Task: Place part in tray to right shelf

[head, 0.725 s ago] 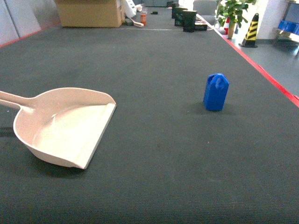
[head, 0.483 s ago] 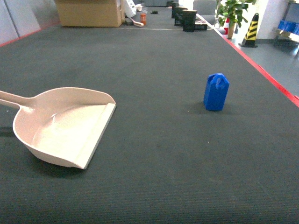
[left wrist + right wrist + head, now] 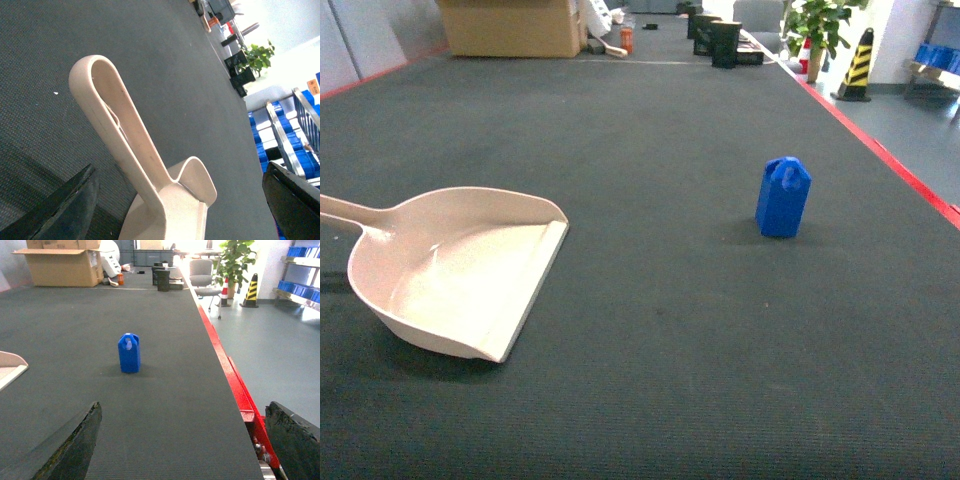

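Note:
The tray's open pan (image 3: pixel 470 268) should stay free to carry the blue part to the shelf, so the robot's left gripper will next grab the tray by its handle (image 3: pixel 347 211).
The part (image 3: pixel 782 198), a small bright-blue block with a peaked top, stands upright on the dark mat, right of centre; the right wrist view shows the part (image 3: pixel 129 353) well ahead. The beige tray (image 3: pixel 460 270) lies flat at the left, open edge facing right. My left gripper (image 3: pixel 177 202) is open, its fingers wide on either side of the tray's handle (image 3: pixel 125 135) without touching it. My right gripper (image 3: pixel 182 445) is open over bare mat, nothing between its fingers. The steel right shelf (image 3: pixel 930 68) with blue crates stands beyond the table's right side. Neither gripper shows in the head view.
A red strip (image 3: pixel 880 150) marks the table's right edge, with floor beyond it. At the far end are a cardboard box (image 3: pixel 510 27), black bins (image 3: pixel 720 40), a potted plant (image 3: pixel 820 25) and a striped cone (image 3: pixel 860 65). Dark mat stretches between tray and part.

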Robot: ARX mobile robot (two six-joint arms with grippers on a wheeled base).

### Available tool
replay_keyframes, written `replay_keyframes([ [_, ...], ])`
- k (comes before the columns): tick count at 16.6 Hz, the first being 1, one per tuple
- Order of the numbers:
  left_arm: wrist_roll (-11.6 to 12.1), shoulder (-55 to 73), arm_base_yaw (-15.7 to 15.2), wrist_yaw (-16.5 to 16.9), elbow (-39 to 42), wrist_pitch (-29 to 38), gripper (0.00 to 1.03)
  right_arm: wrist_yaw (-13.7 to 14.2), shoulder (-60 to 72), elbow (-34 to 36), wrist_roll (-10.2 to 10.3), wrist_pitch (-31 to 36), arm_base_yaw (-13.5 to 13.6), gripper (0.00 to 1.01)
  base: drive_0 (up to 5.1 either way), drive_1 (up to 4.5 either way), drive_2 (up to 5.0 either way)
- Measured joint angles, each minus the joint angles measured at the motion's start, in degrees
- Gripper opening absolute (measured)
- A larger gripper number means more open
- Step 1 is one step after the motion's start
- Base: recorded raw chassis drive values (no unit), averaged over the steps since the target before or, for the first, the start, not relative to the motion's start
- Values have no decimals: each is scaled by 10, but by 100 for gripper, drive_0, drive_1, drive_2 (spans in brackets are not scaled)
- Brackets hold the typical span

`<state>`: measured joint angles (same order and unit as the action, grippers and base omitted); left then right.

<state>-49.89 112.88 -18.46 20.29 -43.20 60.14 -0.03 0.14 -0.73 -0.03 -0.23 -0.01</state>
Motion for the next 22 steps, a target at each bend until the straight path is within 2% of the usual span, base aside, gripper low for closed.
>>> replay_keyframes([
  [5, -42, 85, 0, 19, -80, 19, 98, 0, 0, 0, 0, 0, 0, 98, 0, 0, 0],
  [6, -43, 100, 0, 17, -98, 6, 98, 0, 0, 0, 0, 0, 0, 98, 0, 0, 0],
  [10, -69, 142, 1, 34, -141, 44, 97, 0, 0, 0, 0, 0, 0, 98, 0, 0, 0],
  [15, -129, 199, 5, 67, -158, 127, 49, 0, 0, 0, 0, 0, 0, 98, 0, 0, 0],
  [16, -132, 199, 7, 68, -158, 121, 42, 0, 0, 0, 0, 0, 0, 98, 0, 0, 0],
  [18, -151, 200, 11, 65, -151, 137, 23, 0, 0, 0, 0, 0, 0, 98, 0, 0, 0],
  [20, -179, 185, 15, 58, -123, 139, 19, 0, 0, 0, 0, 0, 0, 98, 0, 0, 0],
  [22, -187, 156, 21, 52, -94, 136, 19, 0, 0, 0, 0, 0, 0, 98, 0, 0, 0],
])
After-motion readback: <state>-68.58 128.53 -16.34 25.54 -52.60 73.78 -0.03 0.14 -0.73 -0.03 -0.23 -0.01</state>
